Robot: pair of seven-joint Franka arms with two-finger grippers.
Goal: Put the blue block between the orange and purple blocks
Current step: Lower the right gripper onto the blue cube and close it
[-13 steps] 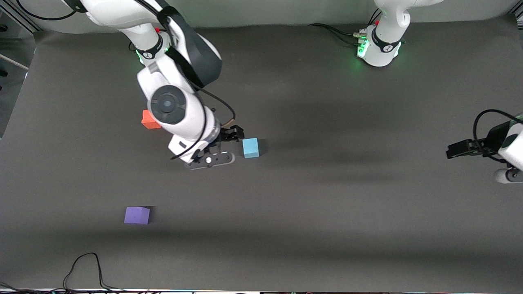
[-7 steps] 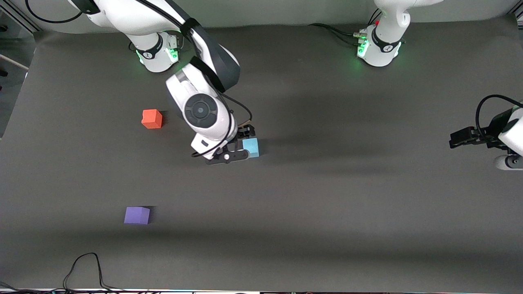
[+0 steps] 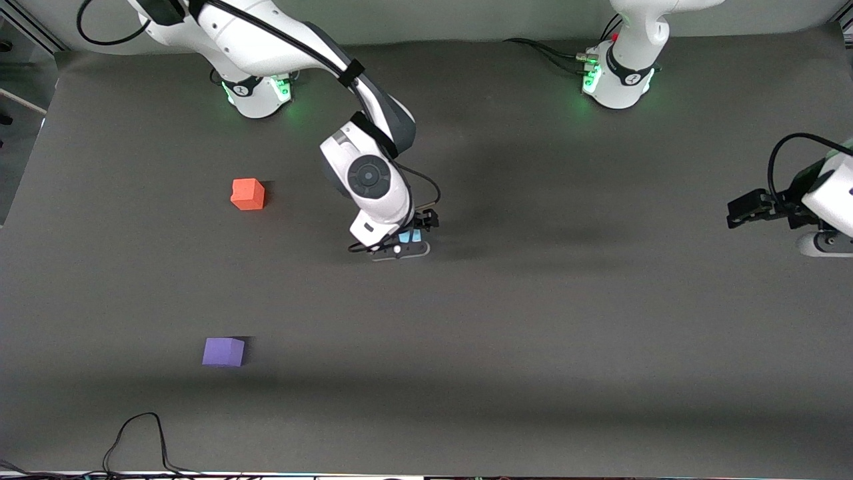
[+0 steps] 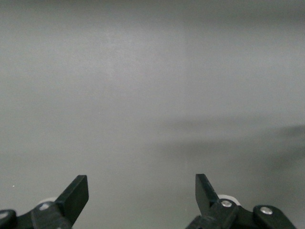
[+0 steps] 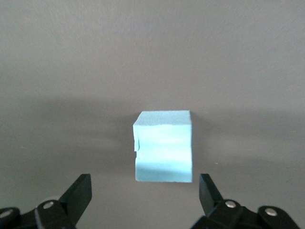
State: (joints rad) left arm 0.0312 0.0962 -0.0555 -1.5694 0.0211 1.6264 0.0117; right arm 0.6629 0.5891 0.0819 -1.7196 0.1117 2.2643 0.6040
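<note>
Next, my right gripper grabs the blue block [image 3: 408, 236] by its opposite sides, to set the block between the orange block [image 3: 247, 194] and the purple one.
The light blue block [image 5: 163, 146] sits on the dark mat near the table's middle. In the front view only slivers of the blue block [image 3: 408, 236] show under my right hand. My right gripper [image 3: 408, 240] hangs open right over it, and in the right wrist view the right gripper [image 5: 145, 193] has its fingers spread wider than the block, with the block just ahead of the tips. The orange block [image 3: 247, 194] lies toward the right arm's end. The purple block [image 3: 223, 351] lies nearer the front camera than the orange one. My left gripper [image 3: 736, 212] waits open and empty at the left arm's end, as the left wrist view [image 4: 142, 191] shows.
A black cable [image 3: 136, 437] loops on the mat's front edge near the purple block. The two arm bases [image 3: 256, 93] [image 3: 616, 80] stand along the back of the mat.
My right arm has swung from beside the orange block toward the table's middle and now covers the blue block. The orange block has come into full view. The left gripper shifted slightly.
</note>
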